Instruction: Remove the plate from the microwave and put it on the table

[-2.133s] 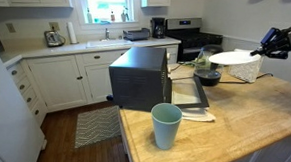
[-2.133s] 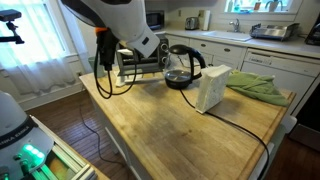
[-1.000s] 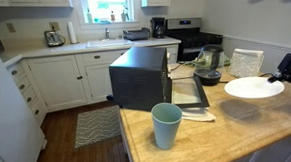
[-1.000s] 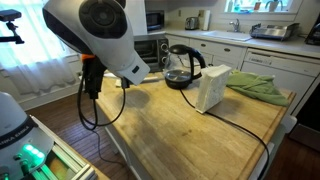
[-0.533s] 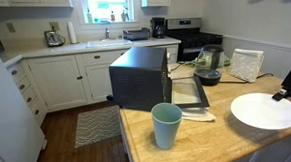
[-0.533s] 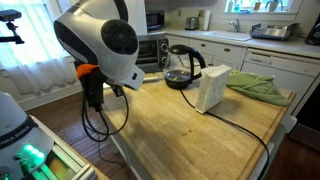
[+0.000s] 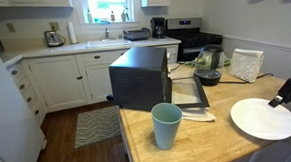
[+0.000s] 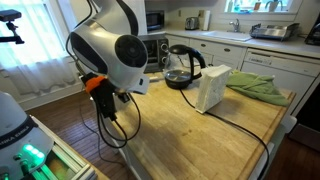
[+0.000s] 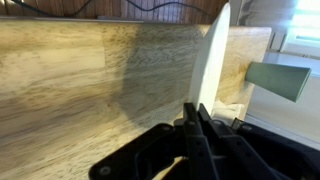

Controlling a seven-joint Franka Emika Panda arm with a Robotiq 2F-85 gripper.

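The plate's outer rim reaches over the table's edge, so my gripper needs to keep holding the plate. The plate would drop short if I opened now.
The white plate (image 7: 263,118) sits low over the front right of the wooden table (image 7: 212,145); I cannot tell if it touches the wood. My gripper (image 7: 283,97) is shut on the plate's far right rim. In the wrist view the plate (image 9: 213,55) shows edge-on, with the gripper (image 9: 198,106) clamped on its rim. The black toaster oven (image 7: 140,77) stands at the table's far left with its door (image 7: 189,93) open and its inside out of sight. In an exterior view the arm (image 8: 112,52) hides the plate and gripper.
A green cup (image 7: 165,125) stands at the front of the table, and also shows in the wrist view (image 9: 279,80). A white napkin (image 7: 198,116) lies under the toaster oven door. A glass kettle (image 8: 183,65), a white box (image 8: 212,88), a green cloth (image 8: 256,87) and a cable (image 8: 235,125) occupy the table.
My gripper has carried the plate from high near the kettle to the right and down to the table's front right. In the last half second it sank only slightly.
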